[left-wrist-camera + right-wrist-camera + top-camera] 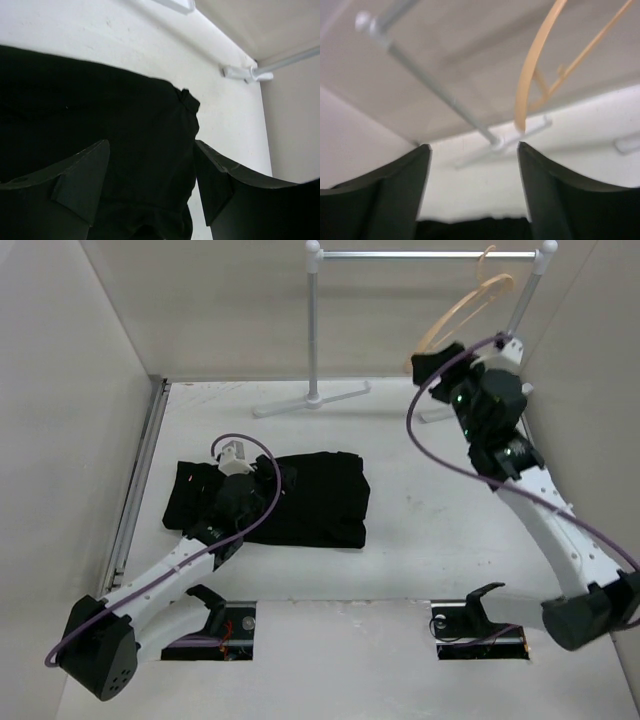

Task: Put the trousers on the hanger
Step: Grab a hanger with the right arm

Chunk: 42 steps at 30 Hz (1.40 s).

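Note:
My right gripper grabs the wooden hanger [468,308] by its lower end [412,362] next, leaving the rest free to hand to my left gripper.
The black trousers [315,502] lie folded flat on the white table, left of the middle. My left gripper [250,475] hovers low over their left half. In the left wrist view its jaws [150,167] stand open, with the trousers [75,100] spread beneath them and nothing pinched. The tan wooden hanger [468,308] hangs tilted from the rail [420,255] at the back right. My right gripper [432,368] is raised at the hanger's lower end. Seen from the right wrist, that gripper [472,165] is open and empty, and the hanger [530,75] ends just above its right fingertip [527,155].
The grey rail's left post [313,330] stands on a white foot [310,400] at the back of the table. Beige walls close in on the left, the back and the right. A metal strip [140,480] runs along the left edge.

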Tool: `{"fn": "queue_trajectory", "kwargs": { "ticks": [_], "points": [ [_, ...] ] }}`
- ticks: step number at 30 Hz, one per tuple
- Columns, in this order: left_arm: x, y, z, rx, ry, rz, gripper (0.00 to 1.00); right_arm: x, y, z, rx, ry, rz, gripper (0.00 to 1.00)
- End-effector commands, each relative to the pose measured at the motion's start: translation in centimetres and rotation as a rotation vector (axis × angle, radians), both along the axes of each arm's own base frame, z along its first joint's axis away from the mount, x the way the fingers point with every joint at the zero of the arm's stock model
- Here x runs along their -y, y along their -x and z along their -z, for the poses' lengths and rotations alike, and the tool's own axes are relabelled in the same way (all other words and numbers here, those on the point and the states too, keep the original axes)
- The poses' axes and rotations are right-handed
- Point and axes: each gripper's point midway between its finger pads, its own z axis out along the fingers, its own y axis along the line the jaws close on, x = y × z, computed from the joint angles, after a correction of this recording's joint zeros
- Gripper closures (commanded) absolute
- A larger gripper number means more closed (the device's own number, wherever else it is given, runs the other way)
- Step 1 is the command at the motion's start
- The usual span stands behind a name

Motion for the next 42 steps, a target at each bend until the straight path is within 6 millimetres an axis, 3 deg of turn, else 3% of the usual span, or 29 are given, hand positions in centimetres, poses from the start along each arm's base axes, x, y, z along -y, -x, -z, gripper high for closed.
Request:
{"fn": "queue_trajectory", "kwargs": {
  "ticks": [1, 3, 8, 15, 17, 19, 22, 25, 30, 33, 36, 42],
  "points": [
    [1.2, 1.1, 0.3, 0.008, -0.019, 0.077, 0.35, 0.6, -4.0, -2.0, 0.015, 0.038, -0.059, 0.14],
    [1.9, 1.5, 0.8, -0.002, -0.026, 0.104, 0.35, 1.5, -6.3, -2.7, 0.013, 0.030, -0.034, 0.09],
    [3.5, 2.3, 1.6, -0.011, -0.040, 0.162, 0.34, 2.1, -11.1, -2.5, -0.013, 0.026, -0.035, 0.11],
    [4.6, 2.8, 1.8, -0.007, -0.045, 0.204, 0.34, 3.1, -15.0, -2.6, 0.019, 0.016, 0.004, 0.22],
    [4.7, 2.8, 2.1, -0.016, -0.051, 0.205, 0.34, 3.3, -15.9, -2.2, 0.014, 0.011, 0.010, 0.30],
    [4.8, 2.9, 2.4, -0.021, -0.055, 0.210, 0.35, 3.1, -16.3, -2.0, 0.019, 0.008, -0.005, 0.51],
    [4.7, 3.0, 2.6, -0.023, -0.057, 0.205, 0.35, 2.9, -15.6, -2.7, 0.064, -0.001, -0.027, 0.69],
    [4.6, 3.0, 2.5, -0.024, -0.058, 0.203, 0.35, 3.2, -14.2, -4.7, 0.153, -0.009, -0.055, 0.84],
    [4.4, 3.1, 2.0, -0.013, -0.049, 0.200, 0.35, 3.6, -11.7, -8.0, 0.269, 0.009, -0.124, 0.92],
    [4.4, 3.2, 1.9, -0.012, -0.042, 0.200, 0.35, 3.0, -10.2, -8.7, 0.308, 0.026, -0.197, 0.94],
    [4.4, 3.3, 1.4, -0.004, -0.032, 0.204, 0.34, 2.4, -9.1, -7.9, 0.307, 0.025, -0.232, 0.94],
    [4.5, 3.6, -1.1, 0.022, -0.011, 0.222, 0.33, 2.4, -7.2, -2.0, 0.223, 0.050, -0.229, 0.94]
  ]
}}
